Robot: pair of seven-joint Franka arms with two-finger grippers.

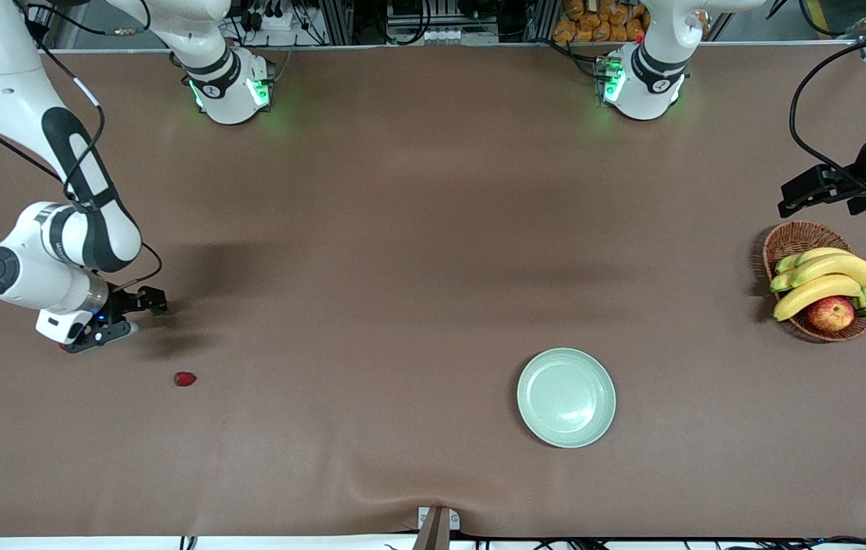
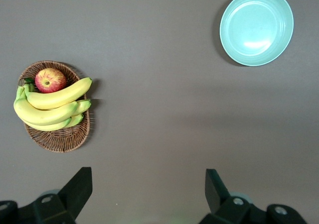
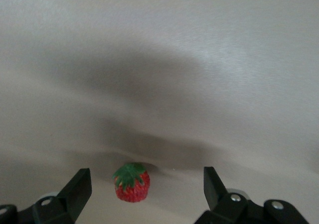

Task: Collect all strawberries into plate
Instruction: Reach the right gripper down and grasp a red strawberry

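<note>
I will next grab the strawberry with my right gripper by its red body and green cap (image 1: 184,379), and then my right gripper should set the strawberry down on the table, short of the plate (image 1: 567,397).
One small red strawberry (image 1: 185,379) lies on the brown cloth at the right arm's end of the table, a little nearer the front camera than my right gripper (image 1: 135,315). That gripper hangs low and open. In the right wrist view a strawberry (image 3: 132,182) with its green cap up sits on the cloth between the open fingers (image 3: 77,189), touching neither, with my right gripper (image 3: 148,186) clear of it. The pale mint-green plate (image 1: 567,397) (image 2: 256,27) holds nothing. My left gripper (image 1: 788,197) (image 2: 148,184) waits open and high up near the basket.
A brown wicker basket (image 1: 796,238) (image 2: 56,140) with bananas (image 1: 822,279) and a red-yellow apple (image 1: 831,313) stands at the left arm's end of the table. The cloth is wrinkled along the front edge.
</note>
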